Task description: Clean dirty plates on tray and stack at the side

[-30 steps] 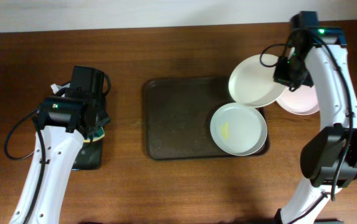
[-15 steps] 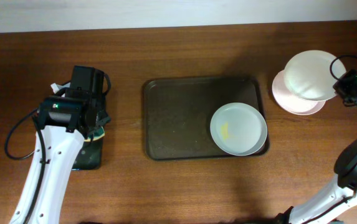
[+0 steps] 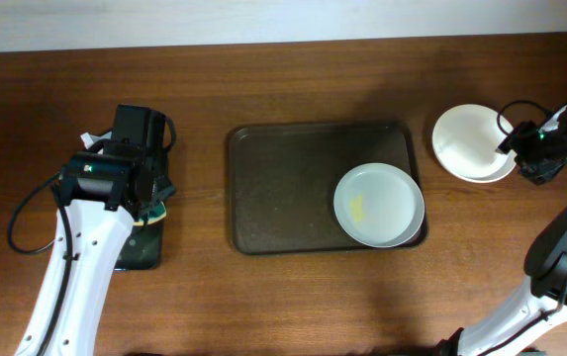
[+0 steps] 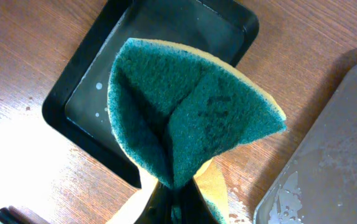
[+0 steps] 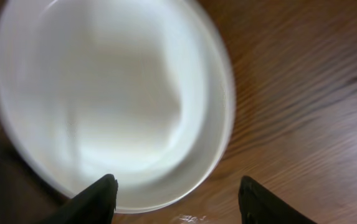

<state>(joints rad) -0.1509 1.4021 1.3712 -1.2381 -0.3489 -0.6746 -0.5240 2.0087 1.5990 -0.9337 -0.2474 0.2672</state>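
Observation:
I will grab the smeared white plate with my right gripper next, by its rim on the stack's side. This will leave the plate's top open to wipe clean and stack.
One white plate with a yellow smear lies at the right end of the dark brown tray. Two more white plates sit stacked on the table to the tray's right. My right gripper is at the stack's right edge, open. In the right wrist view the plates are blurred, and the rim lies between the spread fingers of the right gripper. My left gripper is shut on a folded green and yellow sponge, held above a small black tray.
The small black tray lies on the table left of the brown tray, under my left arm. In the left wrist view the brown tray's wet corner shows at the right. A pale wall runs along the table's far edge.
My right arm carried a plate from above the tray's right end out to the side. It set the plate on the one there and opened its jaws. The left arm has not moved.

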